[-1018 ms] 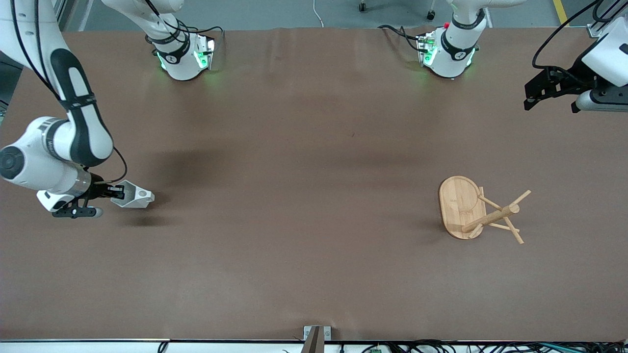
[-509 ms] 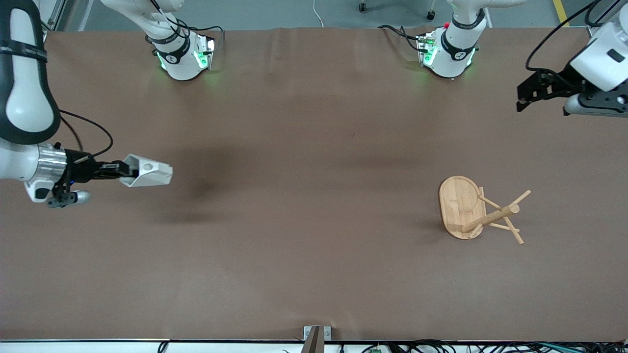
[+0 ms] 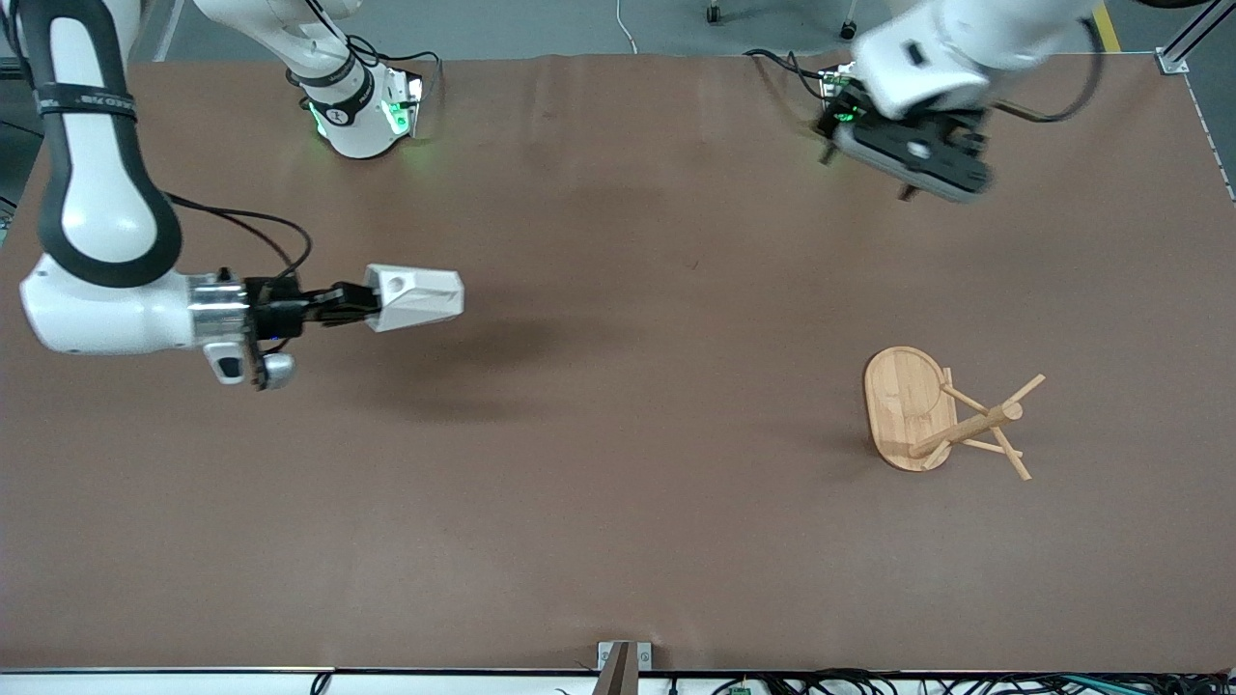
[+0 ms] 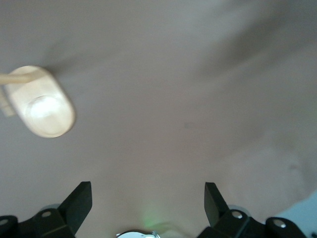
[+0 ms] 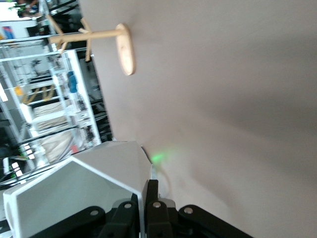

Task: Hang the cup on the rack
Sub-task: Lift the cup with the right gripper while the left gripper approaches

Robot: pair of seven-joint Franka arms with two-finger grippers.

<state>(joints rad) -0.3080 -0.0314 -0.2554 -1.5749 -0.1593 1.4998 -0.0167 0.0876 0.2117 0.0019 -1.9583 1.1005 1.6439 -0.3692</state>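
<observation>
My left gripper grabs the white cup by its faceted body (image 3: 414,296) next, to hang the cup on the rack (image 3: 941,415).
The white faceted cup (image 3: 415,296) hangs in the air on its side, over the table toward the right arm's end. My right gripper (image 3: 352,304) is shut on the cup's wall. In the right wrist view the cup (image 5: 84,188) fills the corner beside the shut right gripper (image 5: 146,198). The bamboo rack (image 3: 941,415) stands upright on its oval base (image 3: 903,401) toward the left arm's end, with nothing on its pegs. My left gripper (image 3: 912,164) hovers over the table close to its own base, open and empty. The left wrist view shows its fingers (image 4: 79,203) wide apart and the rack base (image 4: 44,101).
The brown table (image 3: 618,502) stretches between cup and rack. Both arm bases (image 3: 362,111) stand along the edge farthest from the front camera. A small metal bracket (image 3: 623,661) sits at the edge nearest that camera.
The right arm has lifted the cup off the table and carried it toward the table's middle. The left arm has swung in from the table's end to above the spot by its base.
</observation>
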